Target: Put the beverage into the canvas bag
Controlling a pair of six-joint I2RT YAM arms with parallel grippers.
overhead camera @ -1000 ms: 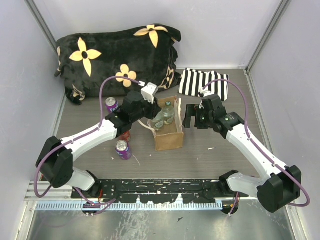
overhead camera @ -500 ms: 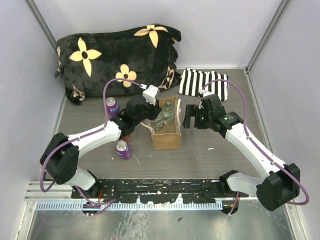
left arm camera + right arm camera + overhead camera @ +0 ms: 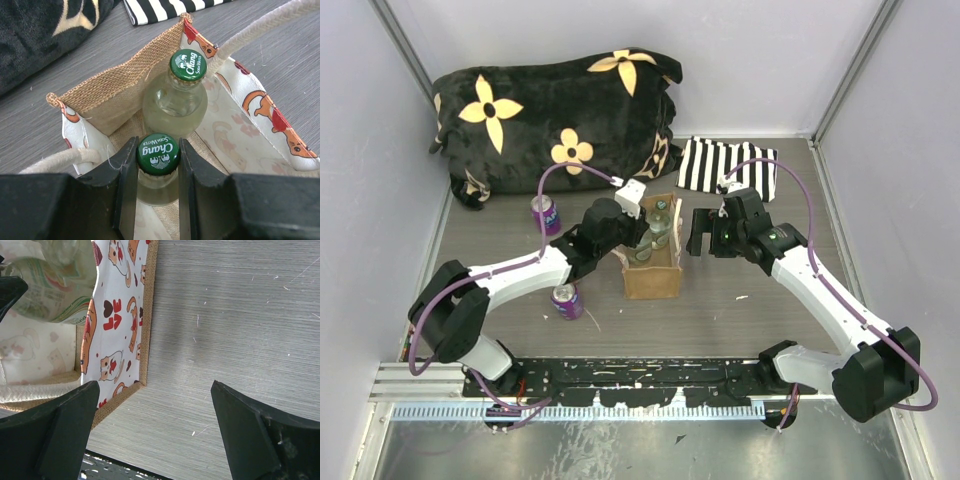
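Note:
I should let go of the bottle with my left gripper now. The bottle is upright, so it would stay standing in the bag.
The canvas bag (image 3: 658, 270) stands open at the table's middle, tan with cream rope handles and a cat print. My left gripper (image 3: 640, 236) is over the bag's mouth. In the left wrist view the left gripper (image 3: 157, 143) is shut on the neck of a green-capped glass soda bottle (image 3: 158, 154) that stands upright inside the bag (image 3: 115, 95). A second, identical bottle (image 3: 187, 66) stands just behind it in the bag. My right gripper (image 3: 704, 233) is open and empty, just right of the bag; the right wrist view shows it (image 3: 155, 387) over bare table beside the bag's corner (image 3: 122, 315).
Two purple cans (image 3: 544, 210) (image 3: 566, 298) stand left of the bag, beside my left arm. A black blanket with yellow flowers (image 3: 560, 110) lies at the back left. A black-and-white striped cloth (image 3: 725, 165) lies behind the bag to the right.
My left gripper has moved right, over the bag, with the bottle now down inside it. The right arm has barely moved.

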